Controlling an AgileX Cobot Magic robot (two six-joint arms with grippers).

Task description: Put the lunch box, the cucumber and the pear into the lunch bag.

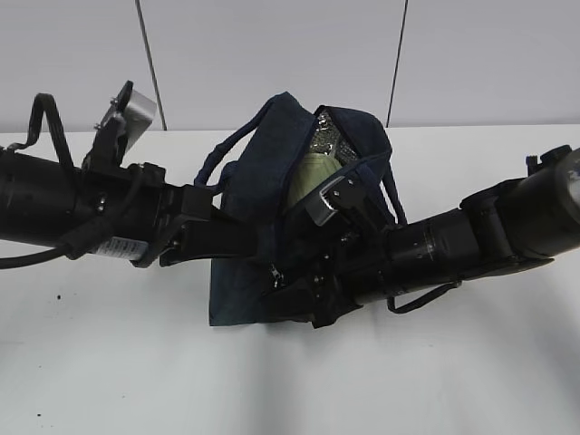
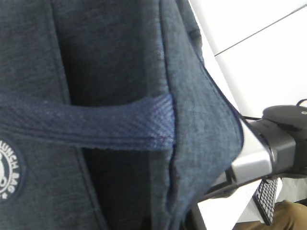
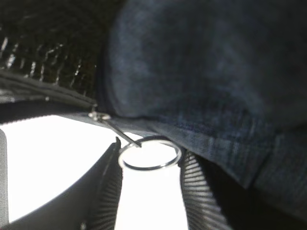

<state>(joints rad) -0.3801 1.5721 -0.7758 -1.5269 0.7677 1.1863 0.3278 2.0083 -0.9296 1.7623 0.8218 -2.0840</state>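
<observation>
The zipper's slider sits close against the bag's fabric. My right gripper should next grab the zipper by its free-hanging silver ring pull (image 1: 277, 279).
The dark navy lunch bag (image 1: 254, 181) stands in the middle of the table, its top open on silver lining. The pale green lunch box (image 1: 313, 177) shows inside the opening. The cucumber and the pear are out of view. My left gripper (image 1: 263, 245) is pressed into the bag's left side and shut on its fabric; in the left wrist view the bag (image 2: 115, 62) fills the frame and hides the fingers. My right gripper (image 3: 149, 153) is open at the bag's front, with the zipper's metal ring pull (image 3: 148, 168) lying between its fingertips.
The bag's rope handles (image 1: 217, 159) hang at its sides. A flat navy strap (image 2: 96, 124) crosses the left wrist view. The right arm's wrist (image 2: 273, 148) sits at the bag's front right. The white table (image 1: 109, 362) spreads all round.
</observation>
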